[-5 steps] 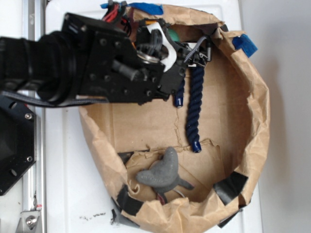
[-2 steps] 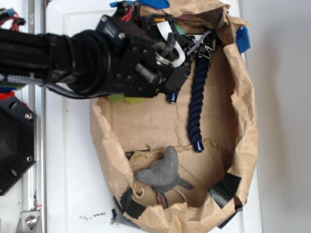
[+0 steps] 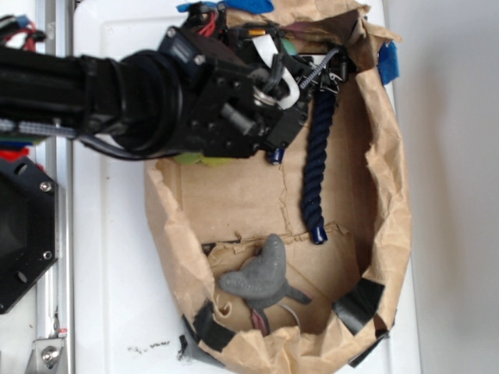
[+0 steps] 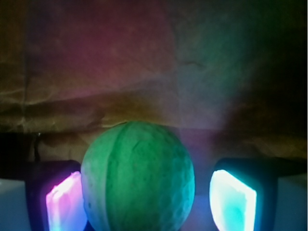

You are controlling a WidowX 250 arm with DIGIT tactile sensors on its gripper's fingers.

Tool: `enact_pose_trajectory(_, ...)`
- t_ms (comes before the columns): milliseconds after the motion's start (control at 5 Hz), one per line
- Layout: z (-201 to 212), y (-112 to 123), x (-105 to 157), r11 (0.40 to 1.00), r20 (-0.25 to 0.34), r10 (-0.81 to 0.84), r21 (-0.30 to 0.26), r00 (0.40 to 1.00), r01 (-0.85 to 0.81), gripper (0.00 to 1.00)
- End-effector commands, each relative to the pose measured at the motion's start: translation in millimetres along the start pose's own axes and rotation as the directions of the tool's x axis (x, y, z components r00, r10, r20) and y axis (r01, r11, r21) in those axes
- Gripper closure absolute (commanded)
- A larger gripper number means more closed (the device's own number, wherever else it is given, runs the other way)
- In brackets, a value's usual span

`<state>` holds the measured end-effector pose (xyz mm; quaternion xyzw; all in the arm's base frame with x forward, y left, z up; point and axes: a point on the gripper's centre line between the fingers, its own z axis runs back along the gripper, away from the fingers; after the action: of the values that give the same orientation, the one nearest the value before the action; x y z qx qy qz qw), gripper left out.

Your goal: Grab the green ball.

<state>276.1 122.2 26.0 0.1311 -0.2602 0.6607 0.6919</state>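
Observation:
My gripper takes hold of the green ball (image 4: pixel 138 177) by its dimpled round sides next, to get it out of the paper bag.
The green ball (image 4: pixel 138 177) fills the lower middle of the wrist view, round and finely dimpled, resting against the brown paper wall. My gripper (image 4: pixel 147 202) is open around it. The left pad (image 4: pixel 62 202), lit pink, touches the ball's side, while the right pad (image 4: pixel 233 198), lit cyan, stands off with a clear gap. In the exterior view my gripper (image 3: pixel 292 58) is pushed into the top corner of the paper bag (image 3: pixel 394 210), and the arm covers almost all of the ball.
A dark blue rope (image 3: pixel 316 167) lies down the bag's middle. A grey plush toy (image 3: pixel 261 278) sits near the bottom. A yellow-green plush toy (image 3: pixel 204 160) peeks from under the arm. Black tape (image 3: pixel 357 304) and blue tape (image 3: pixel 388 61) patch the crumpled rim.
Over the last second the arm reached further into the bag's top corner, the bag was pushed narrower and the yellow-green toy came into sight. Almost nothing moved in the last half second.

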Motion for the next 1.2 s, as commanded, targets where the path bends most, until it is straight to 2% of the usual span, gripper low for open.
enact_pose_trajectory(0,4,14,8,0.999,0.006,0.034,-0.003,0.999,-0.034,1.0)
enact_pose_trajectory(400,4,14,8,1.0,0.004,0.01,-0.018,1.0,-0.01,1.0)
enact_pose_trajectory(600,8,11,8,0.995,-0.018,-0.077,-0.059,0.997,0.076,1.0)
enact_pose_trajectory(800,29,0,8,0.942,-0.071,-0.257,-0.241,0.964,0.234,1.0)
enact_pose_trajectory(1000,81,-8,0,0.839,-0.117,-0.45,-0.396,0.886,0.374,1.0)
